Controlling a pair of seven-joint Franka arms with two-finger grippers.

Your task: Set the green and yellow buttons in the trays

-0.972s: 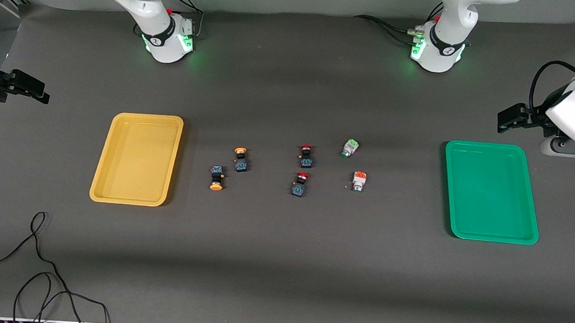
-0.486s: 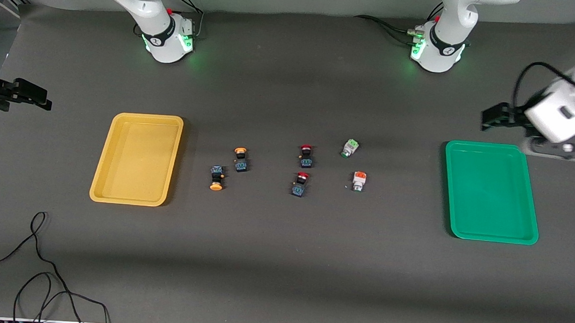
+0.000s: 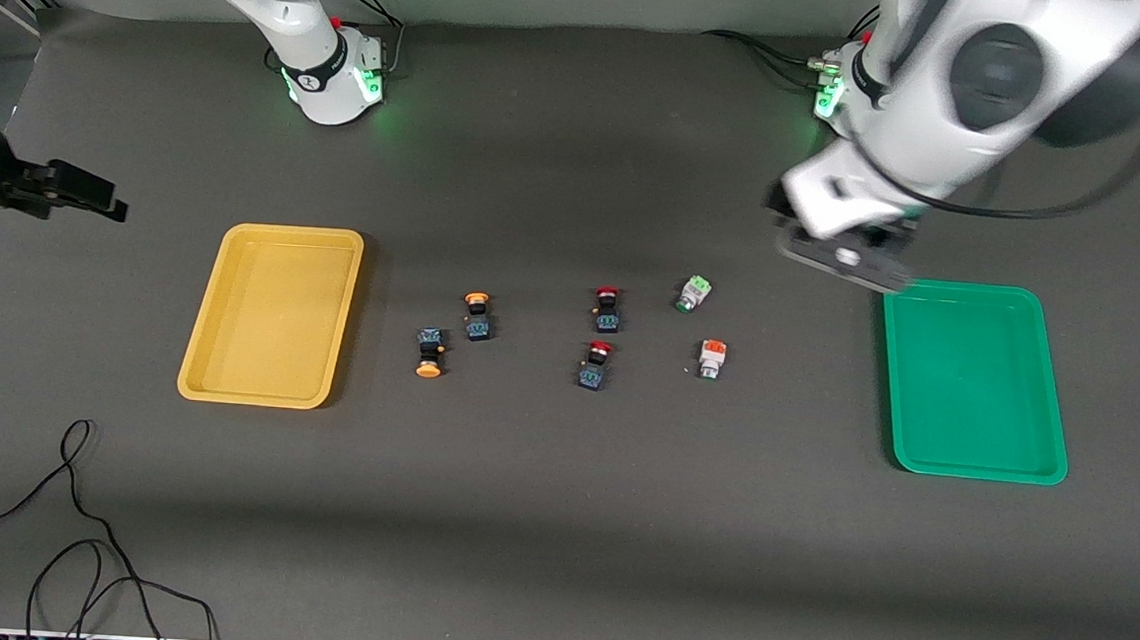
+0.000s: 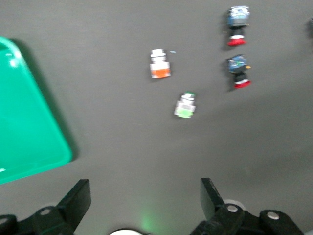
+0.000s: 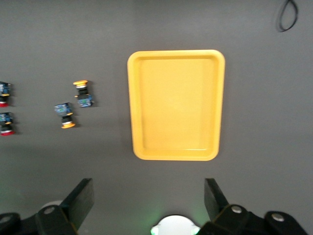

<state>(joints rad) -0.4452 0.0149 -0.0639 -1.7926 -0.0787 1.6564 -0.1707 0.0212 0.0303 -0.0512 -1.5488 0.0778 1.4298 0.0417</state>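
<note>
The yellow-capped button is next for the right gripper, which needs to grab it by its black middle body (image 3: pixel 429 354) (image 5: pixel 82 91) and can then place it in the yellow tray.
Two yellow-capped buttons (image 3: pixel 476 316) (image 3: pixel 430 351) lie beside the yellow tray (image 3: pixel 203 327); they also show in the right wrist view (image 5: pixel 83 93) (image 5: pixel 64 114). A green-topped white button (image 3: pixel 694 293) and an orange-topped white button (image 3: pixel 711 358) lie toward the green tray (image 3: pixel 888 379), and both show in the left wrist view (image 4: pixel 185 105) (image 4: pixel 159 64). My left gripper (image 3: pixel 837 242) hangs open and empty (image 4: pixel 144 196) over the table by the green tray's corner. My right gripper (image 3: pixel 107 203) is open and empty (image 5: pixel 149 196), at the right arm's end of the table beside the yellow tray (image 5: pixel 134 105).
Two red-capped buttons (image 3: pixel 607 308) (image 3: pixel 595 365) lie between the yellow-capped and white buttons. A black cable (image 3: pixel 72 527) loops on the table near the front camera at the right arm's end. The arm bases (image 3: pixel 332 78) (image 3: pixel 865 106) stand along the back.
My left arm has swung in from the table's end past the green tray toward the white buttons. My right gripper has crept a little toward the yellow tray. The buttons have not moved.
</note>
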